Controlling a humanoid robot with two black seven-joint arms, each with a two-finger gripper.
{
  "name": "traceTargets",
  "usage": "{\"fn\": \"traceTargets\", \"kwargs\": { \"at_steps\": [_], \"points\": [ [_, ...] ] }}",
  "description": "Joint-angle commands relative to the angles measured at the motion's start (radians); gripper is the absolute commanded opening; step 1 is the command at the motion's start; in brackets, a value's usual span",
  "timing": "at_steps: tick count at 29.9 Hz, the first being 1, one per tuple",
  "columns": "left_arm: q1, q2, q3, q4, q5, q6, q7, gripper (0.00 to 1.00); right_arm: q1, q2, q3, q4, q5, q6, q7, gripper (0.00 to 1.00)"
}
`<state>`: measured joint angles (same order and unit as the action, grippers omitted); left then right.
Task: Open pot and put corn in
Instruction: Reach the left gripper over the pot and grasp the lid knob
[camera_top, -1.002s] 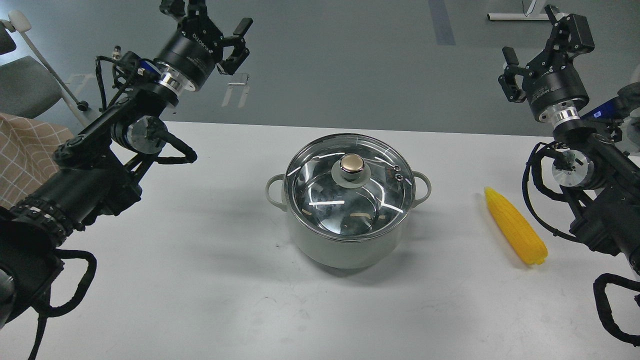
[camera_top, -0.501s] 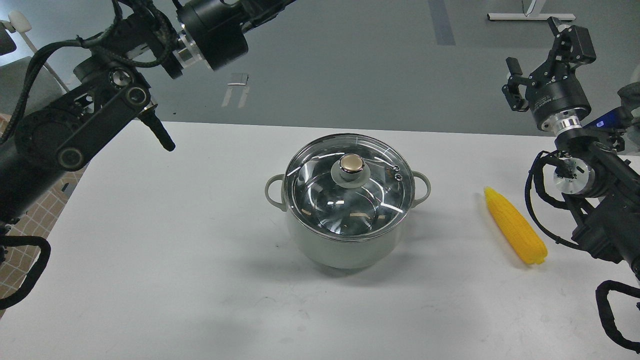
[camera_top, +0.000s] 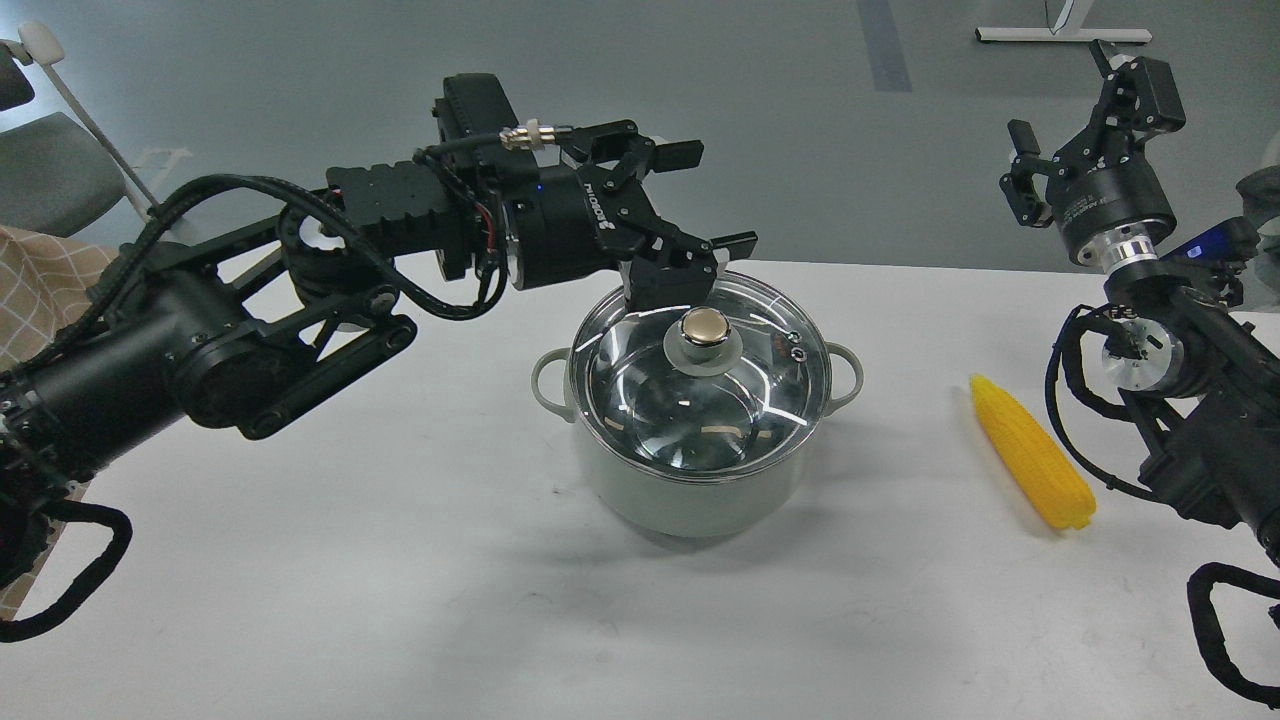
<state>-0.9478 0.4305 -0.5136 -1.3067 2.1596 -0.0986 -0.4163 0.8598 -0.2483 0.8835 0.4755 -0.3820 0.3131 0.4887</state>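
Note:
Next, my left gripper grabs the lid's narrow gold knob (camera_top: 704, 326) to open the pot, since the glass lid spreads too wide for the fingers.
The pale grey-green pot (camera_top: 690, 495) stands in the middle of the white table, closed by a round glass lid (camera_top: 700, 375) with a gold knob (camera_top: 705, 325). The yellow corn (camera_top: 1032, 452) lies on the table to the pot's right. My left gripper (camera_top: 712, 198) is open and empty, reaching in from the left above the far rim of the lid, just behind the knob. My right gripper (camera_top: 1085, 95) is open and empty, raised at the far right, behind the corn.
The white table (camera_top: 400, 560) runs across the view, its far edge behind the pot. A grey chair (camera_top: 50, 170) and a checked cloth (camera_top: 40, 290) are at the far left, off the table. The grey floor lies beyond.
My left arm has swung from the upper left down and to the right, bringing its gripper over the pot's lid. The right arm has barely moved. Pot and corn are unmoved.

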Motion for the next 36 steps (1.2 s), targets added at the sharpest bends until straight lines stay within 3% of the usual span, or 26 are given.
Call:
{"fn": "traceTargets", "kwargs": {
  "at_steps": [1, 6, 24, 30, 36],
  "points": [
    [0.006, -0.047, 0.053, 0.049, 0.022, 0.02, -0.002, 0.98, -0.002, -0.002, 0.0, 0.0, 0.0, 0.0, 0.0, 1.0],
    [0.006, -0.072, 0.096, 0.104, 0.022, 0.028, -0.002, 0.98, -0.004, -0.002, -0.001, 0.002, 0.0, -0.002, 0.0, 1.0],
    [0.093, -0.072, 0.107, 0.11, 0.022, 0.04, 0.007, 0.94, -0.008, 0.001, -0.001, 0.003, 0.0, -0.002, 0.0, 1.0],
    [0.098, -0.073, 0.104, 0.135, 0.022, 0.04, 0.013, 0.68, -0.015, 0.004, -0.001, 0.005, 0.0, -0.002, 0.0, 1.0],
    [0.1, -0.084, 0.102, 0.147, 0.022, 0.042, 0.016, 0.58, -0.015, 0.006, -0.001, 0.005, 0.0, -0.008, 0.0, 1.0]
  ]
}}
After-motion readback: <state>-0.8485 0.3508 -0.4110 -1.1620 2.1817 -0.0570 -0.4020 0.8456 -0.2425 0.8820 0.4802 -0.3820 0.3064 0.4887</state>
